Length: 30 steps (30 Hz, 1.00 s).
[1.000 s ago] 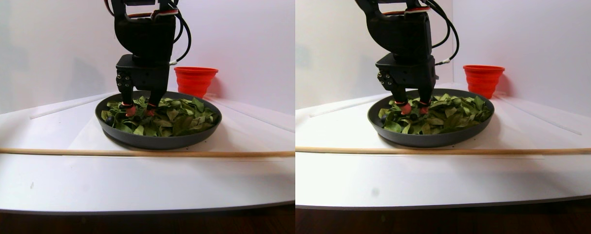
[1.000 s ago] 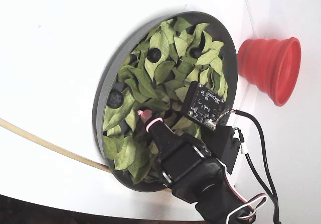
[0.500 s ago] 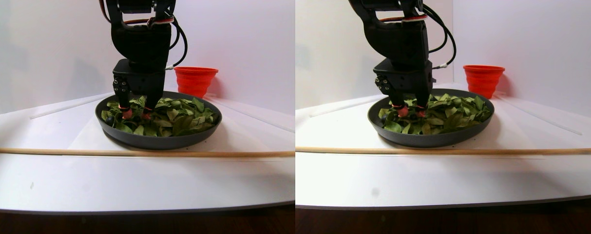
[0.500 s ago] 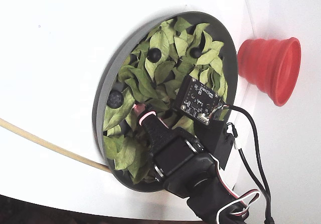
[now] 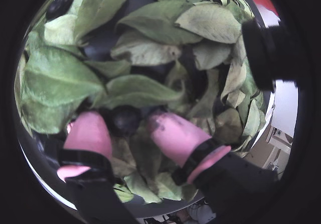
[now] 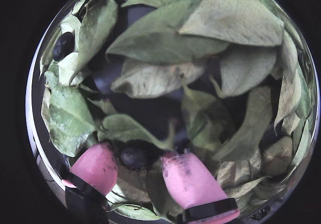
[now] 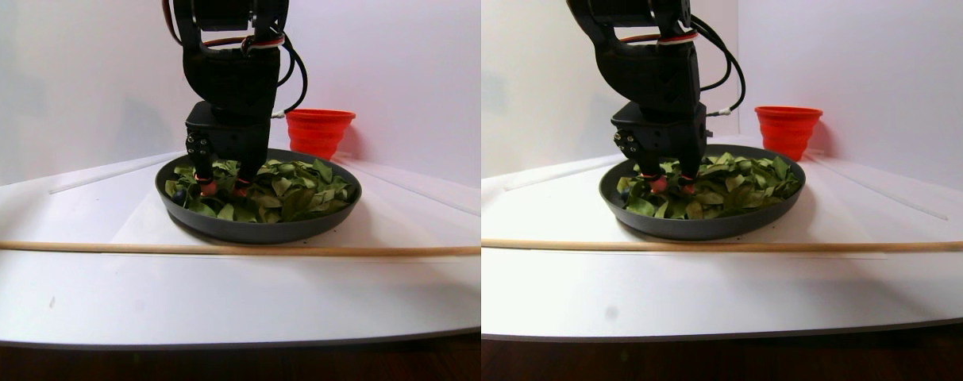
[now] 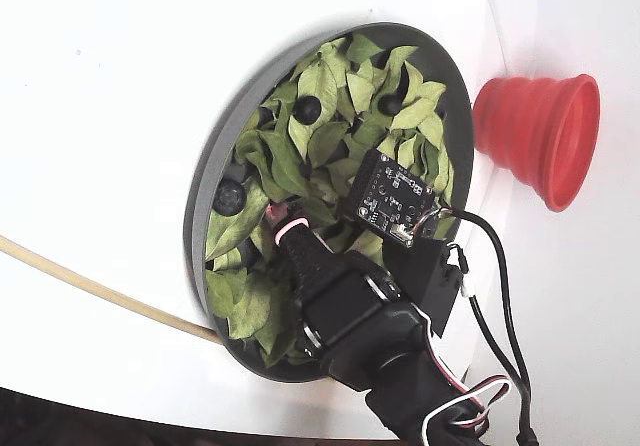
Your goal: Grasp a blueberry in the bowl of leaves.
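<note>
The dark blueberry needs to be grabbed next by its round sides, so that my gripper grasps a blueberry in the bowl of leaves.
The dark grey bowl (image 8: 198,228) is full of green leaves (image 8: 322,86), which fill both wrist views (image 5: 60,76) (image 6: 160,40). My gripper (image 5: 124,117) is down among the leaves near the bowl's rim, its pink fingertips (image 5: 89,133) open. A dark blueberry (image 5: 125,119) lies between the tips; a small gap shows on the right side in a wrist view (image 6: 133,156). Another blueberry (image 5: 60,5) (image 6: 63,45) lies further off. The fixed view shows two more berries (image 8: 307,109) (image 8: 229,198) and my gripper (image 8: 283,218) in the leaves.
A red ribbed cup (image 8: 545,136) (image 7: 320,131) stands just beyond the bowl. A thin wooden stick (image 7: 211,248) (image 8: 90,286) lies across the white table in front of the bowl (image 7: 251,230). My arm's black body and cables hang over the bowl.
</note>
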{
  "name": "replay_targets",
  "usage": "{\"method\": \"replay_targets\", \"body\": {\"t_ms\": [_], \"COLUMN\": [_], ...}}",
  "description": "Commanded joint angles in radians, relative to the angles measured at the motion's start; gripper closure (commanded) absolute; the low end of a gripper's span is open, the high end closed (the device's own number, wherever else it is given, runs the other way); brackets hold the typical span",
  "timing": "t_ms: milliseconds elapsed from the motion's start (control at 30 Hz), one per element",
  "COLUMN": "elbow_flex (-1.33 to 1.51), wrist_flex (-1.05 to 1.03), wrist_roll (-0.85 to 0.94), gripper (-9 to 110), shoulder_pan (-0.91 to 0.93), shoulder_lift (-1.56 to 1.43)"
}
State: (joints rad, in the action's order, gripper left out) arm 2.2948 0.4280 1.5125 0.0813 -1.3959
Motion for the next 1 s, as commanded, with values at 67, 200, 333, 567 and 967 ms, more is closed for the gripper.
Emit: {"method": "replay_targets", "body": {"t_ms": [67,200,333,567,967], "elbow_flex": [-0.026,-0.028,-0.029,-0.029,-0.028], "wrist_flex": [0.028,0.031,0.031,0.046,0.048], "wrist_roll": [0.009,0.012,0.018,0.035,0.06], "gripper": [84,85,87,90,92], "shoulder_pan": [0.012,0.014,0.017,0.023,0.034], "shoulder_lift": [0.005,0.011,0.014,0.029,0.025]}}
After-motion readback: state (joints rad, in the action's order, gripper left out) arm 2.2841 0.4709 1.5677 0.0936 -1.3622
